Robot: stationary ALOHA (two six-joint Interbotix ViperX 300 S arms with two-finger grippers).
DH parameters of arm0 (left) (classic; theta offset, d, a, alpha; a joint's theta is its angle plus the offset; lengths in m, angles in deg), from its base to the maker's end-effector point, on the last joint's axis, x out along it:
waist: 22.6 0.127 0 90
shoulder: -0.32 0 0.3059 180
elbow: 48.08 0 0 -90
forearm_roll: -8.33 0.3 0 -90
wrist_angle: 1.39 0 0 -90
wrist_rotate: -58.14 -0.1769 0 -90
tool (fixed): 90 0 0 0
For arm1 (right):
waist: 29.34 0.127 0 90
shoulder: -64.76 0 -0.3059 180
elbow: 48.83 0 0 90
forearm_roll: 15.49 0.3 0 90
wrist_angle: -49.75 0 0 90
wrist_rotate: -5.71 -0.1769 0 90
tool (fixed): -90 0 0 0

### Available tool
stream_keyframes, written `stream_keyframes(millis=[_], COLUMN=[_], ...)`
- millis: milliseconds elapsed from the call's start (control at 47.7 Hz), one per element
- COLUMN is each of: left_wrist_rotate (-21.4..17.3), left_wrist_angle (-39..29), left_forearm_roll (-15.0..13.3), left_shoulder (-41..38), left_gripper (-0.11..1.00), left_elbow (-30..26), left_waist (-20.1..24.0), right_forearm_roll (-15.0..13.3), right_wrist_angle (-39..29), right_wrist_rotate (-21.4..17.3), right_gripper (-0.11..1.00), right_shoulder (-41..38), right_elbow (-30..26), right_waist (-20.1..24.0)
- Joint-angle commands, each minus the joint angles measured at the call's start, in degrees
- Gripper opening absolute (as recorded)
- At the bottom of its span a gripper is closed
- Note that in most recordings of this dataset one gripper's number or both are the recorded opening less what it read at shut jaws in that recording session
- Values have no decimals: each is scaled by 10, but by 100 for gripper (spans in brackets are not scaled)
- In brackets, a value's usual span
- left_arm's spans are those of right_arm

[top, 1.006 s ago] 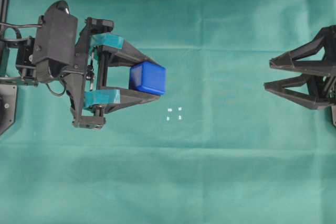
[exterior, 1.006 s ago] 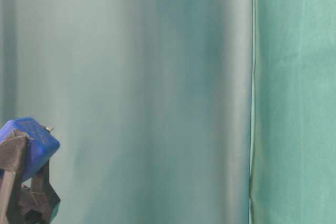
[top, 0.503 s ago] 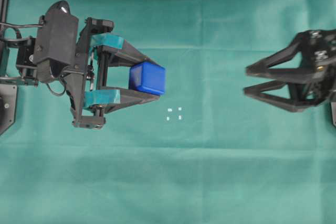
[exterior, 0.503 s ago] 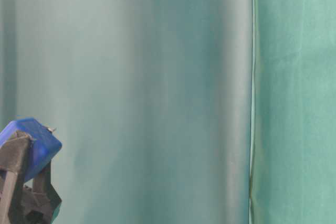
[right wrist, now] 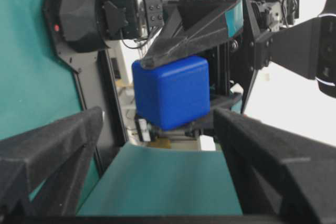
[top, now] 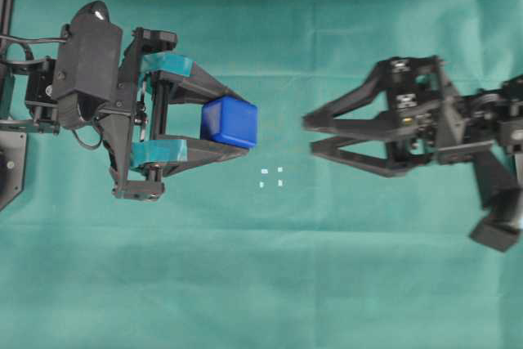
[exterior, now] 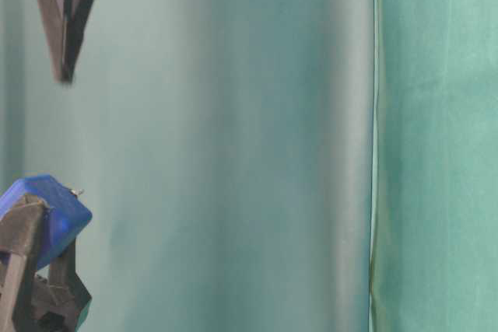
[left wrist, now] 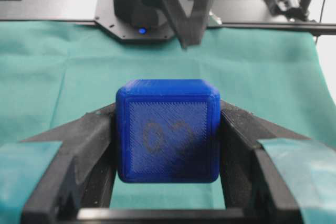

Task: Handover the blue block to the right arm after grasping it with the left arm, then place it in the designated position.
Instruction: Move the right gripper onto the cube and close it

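Note:
Next, my right gripper grabs the blue block (top: 230, 122) by the bare sides between my left gripper's fingers, since those press against opposite sides of the block.
The blue block (top: 230, 122) hangs above the green cloth, pinched between the teal-taped fingers of my left gripper (top: 243, 124). In the left wrist view the block (left wrist: 168, 129) shows a faint dark symbol and both fingers press its sides. My right gripper (top: 310, 135) is open and rolled on its side. Its plain black tips point at the block from the right, a short gap away. In the right wrist view the block (right wrist: 170, 92) sits ahead of the spread fingers (right wrist: 63, 145), untouched. The designated position (top: 271, 177), four white marks, lies on the cloth below and between the two grippers.
Green cloth (top: 261, 284) covers the table. The left arm's black mount and frame (top: 8, 161) stand at the left edge. The right arm's base (left wrist: 139, 9) stands at the far side in the left wrist view. A right finger (exterior: 66, 5) hangs at the table-level view's top left.
My right gripper has travelled left from the right edge toward the block, staying open. The left gripper and the block have not moved.

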Motion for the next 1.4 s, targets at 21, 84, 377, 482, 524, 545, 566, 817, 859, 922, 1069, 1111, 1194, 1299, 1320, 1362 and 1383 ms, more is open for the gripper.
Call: stream_keyframes(millis=[21,84,377,482,524,545,566,817,859,922,1069,1111,1194,1299,1320,1362,1383], left_wrist_rotate=[1,1,1,1,1,1,1,1,1,1,1,1,1,1,1,1,1], left_wrist_angle=[1,0,-2,-4,-5,-5,-6,-6,-6,-6,-6,-6,-5,-6,-6,-5,-5], left_forearm_roll=[-1,-1,-1,-1,-1,-1,-1,-1,-1,-1,-1,-1,-1,-1,-1,-1,-1], left_shoulder=[7,6,7,8,7,8,8,8,8,8,8,8,8,8,8,8,9], left_gripper=[46,46,46,46,46,46,46,46,46,46,46,46,46,46,46,46,46], left_elbow=[-6,-6,-5,-5,-5,-5,-5,-5,-5,-6,-6,-6,-5,-6,-6,-5,-5], left_waist=[2,2,2,2,1,2,2,1,2,2,2,2,2,2,2,2,2], right_forearm_roll=[-5,-6,-11,-16,-16,-16,-16,-16,-16,-16,-16,-16,-12,-11,-11,-11,-11], right_wrist_angle=[4,4,2,1,3,3,3,-1,-2,-4,-14,-21,-40,-54,-55,-55,-55], right_wrist_rotate=[-2,-2,-2,-2,-1,-1,-2,-4,-4,-4,-4,-7,-10,-10,-10,-10,-10], right_gripper=[93,93,93,93,93,93,93,93,93,93,93,92,84,63,63,63,63], right_shoulder=[-27,-44,-117,-136,-142,-145,-147,-156,-156,-156,-156,-156,-156,-156,-156,-156,-156], right_elbow=[-43,-59,-127,-147,-152,-155,-156,-164,-165,-164,-163,-163,-163,-163,-163,-163,-163], right_waist=[-5,-7,-10,-10,-10,-10,-10,-10,-10,-10,-10,-9,-7,-1,1,4,4])
